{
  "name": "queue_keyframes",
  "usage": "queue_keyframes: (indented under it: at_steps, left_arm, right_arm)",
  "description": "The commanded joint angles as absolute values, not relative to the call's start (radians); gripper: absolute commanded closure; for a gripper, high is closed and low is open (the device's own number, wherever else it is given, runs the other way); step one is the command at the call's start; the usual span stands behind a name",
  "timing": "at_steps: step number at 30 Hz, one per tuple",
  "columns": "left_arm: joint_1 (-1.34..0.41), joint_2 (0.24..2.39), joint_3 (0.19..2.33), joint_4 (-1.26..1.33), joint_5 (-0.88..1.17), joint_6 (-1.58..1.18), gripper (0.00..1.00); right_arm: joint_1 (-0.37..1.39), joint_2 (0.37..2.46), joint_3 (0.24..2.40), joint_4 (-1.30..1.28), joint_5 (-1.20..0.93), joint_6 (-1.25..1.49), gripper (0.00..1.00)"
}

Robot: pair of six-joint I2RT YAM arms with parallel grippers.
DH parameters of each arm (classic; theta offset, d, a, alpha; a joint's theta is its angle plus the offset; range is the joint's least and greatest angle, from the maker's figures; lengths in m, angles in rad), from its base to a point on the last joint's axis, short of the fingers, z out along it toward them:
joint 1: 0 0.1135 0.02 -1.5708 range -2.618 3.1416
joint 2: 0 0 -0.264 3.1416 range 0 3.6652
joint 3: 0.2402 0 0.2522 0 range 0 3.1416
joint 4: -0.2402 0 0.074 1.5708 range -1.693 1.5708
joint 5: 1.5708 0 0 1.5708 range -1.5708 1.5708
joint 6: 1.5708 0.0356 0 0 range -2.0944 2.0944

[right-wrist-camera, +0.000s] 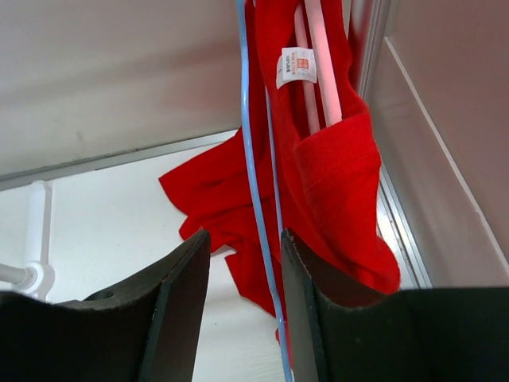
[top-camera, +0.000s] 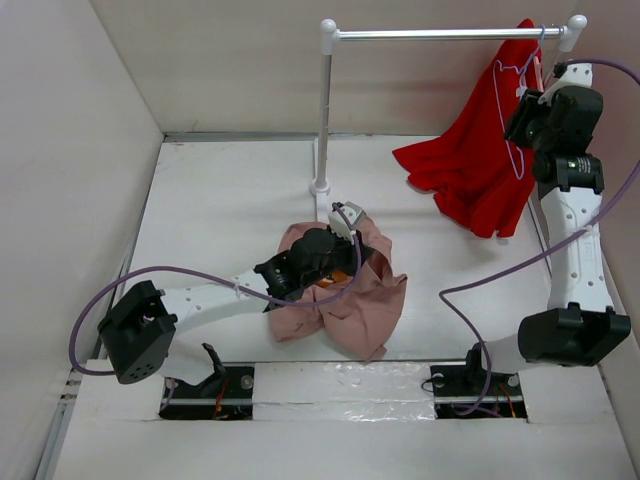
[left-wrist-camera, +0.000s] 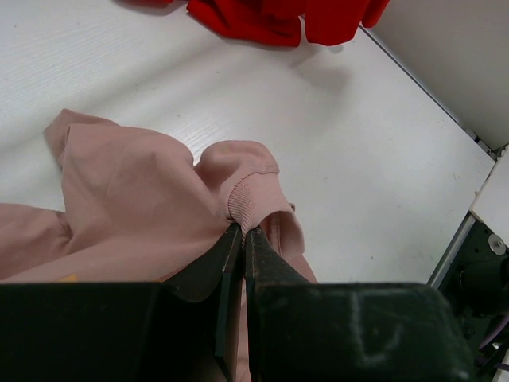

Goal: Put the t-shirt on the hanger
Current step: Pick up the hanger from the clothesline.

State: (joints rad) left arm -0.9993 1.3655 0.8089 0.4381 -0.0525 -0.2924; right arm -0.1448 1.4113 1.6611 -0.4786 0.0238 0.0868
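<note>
The right gripper grabs the hanger (top-camera: 497, 100) by its near-side wire (top-camera: 520, 147) next. That leaves the hanger's far end free to enter the t-shirt's collar.
The dusty pink t-shirt (top-camera: 350, 300) lies crumpled on the table in front of the arms. My left gripper (top-camera: 352, 248) is shut on its ribbed collar (left-wrist-camera: 250, 199), with the cloth (left-wrist-camera: 135, 191) bunched up against the fingertips (left-wrist-camera: 242, 231). The pale lavender hanger (top-camera: 497, 100) hangs at the right end of the rail, over a red garment. My right gripper (top-camera: 522, 118) is raised beside it and stands open. In the right wrist view the hanger's thin wire (right-wrist-camera: 253, 183) runs between the gripper's (right-wrist-camera: 245, 239) two fingers, nearer the right one, with a gap on each side.
A bright red garment (top-camera: 470, 170) hangs from the rail (top-camera: 450, 33) and trails onto the table at the back right. The rack's white post (top-camera: 325, 110) stands just behind the t-shirt. Walls close the table in on the left, back and right.
</note>
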Motion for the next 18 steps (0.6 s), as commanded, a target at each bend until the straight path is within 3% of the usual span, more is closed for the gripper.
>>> queue_keyframes:
  at_steps: [1,6,13,18]
  left_arm:
    - [-0.999,1.330,0.804,0.505,-0.028,-0.279,1.00]
    - [-0.999,1.335,0.805,0.505,-0.023,-0.276,1.00]
    - [-0.999,1.330,0.802,0.506,-0.031,-0.272,1.00]
    - [-0.999,1.327,0.801,0.505,-0.029,-0.270,1.00]
  right_arm:
    - [-0.149,1.427,1.680,-0.408,0.049,0.069,0.54]
    - [-0.149,1.448,1.696,-0.385,0.074,0.064,0.67]
    - [-0.149,1.488,1.730,-0.406,0.095,0.041,0.67]
    - [-0.140,1.491,1.733,-0.405,0.112,0.044,0.94]
